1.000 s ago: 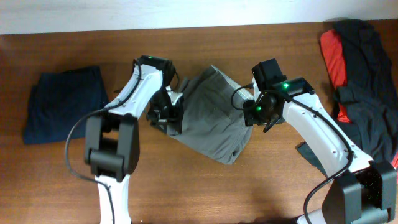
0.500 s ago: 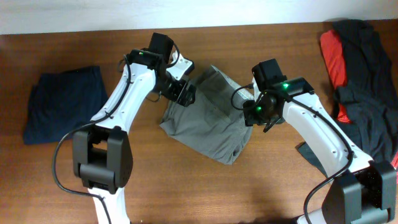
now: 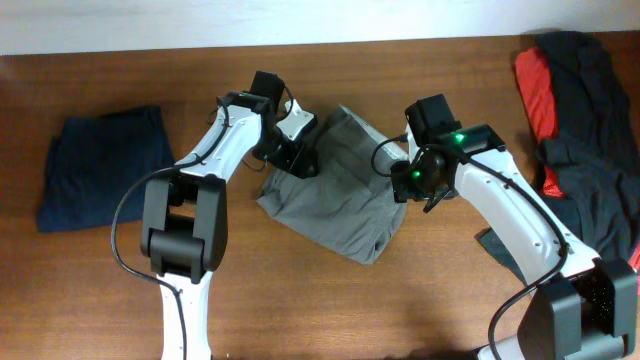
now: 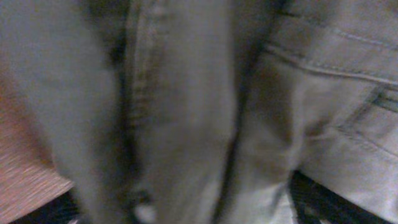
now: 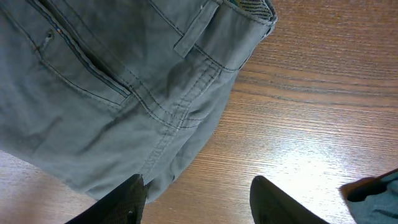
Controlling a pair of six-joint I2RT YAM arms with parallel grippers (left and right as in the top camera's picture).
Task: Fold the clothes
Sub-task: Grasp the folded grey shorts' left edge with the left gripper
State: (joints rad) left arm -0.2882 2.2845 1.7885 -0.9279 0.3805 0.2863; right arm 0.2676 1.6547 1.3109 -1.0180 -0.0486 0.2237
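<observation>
My left gripper next should grab the shorts point(image 3: 340, 200) by the bunched side facing the folded navy garment, to stack them on it.
The grey-khaki shorts point(image 3: 340, 200) lie crumpled in the middle of the table. My left gripper point(image 3: 298, 158) sits low on their upper left part. In the left wrist view the shorts point(image 4: 186, 93) fill the blurred frame, and the left gripper point(image 4: 180, 211) has its fingers wide apart with cloth bunched between them. My right gripper point(image 3: 413, 185) hovers at the shorts' right edge. In the right wrist view the right gripper point(image 5: 199, 208) is open over bare wood, its left finger next to the shorts' point(image 5: 93, 93) edge.
A folded dark navy garment point(image 3: 100, 165) lies at the left. A pile of black and red garments point(image 3: 580, 120) lies at the far right. A small dark teal cloth point(image 3: 495, 245) lies under the right arm and shows in the right wrist view point(image 5: 373, 186).
My left gripper has moved from the shorts' left edge up and to the right, onto their upper left part. The right arm has not moved.
</observation>
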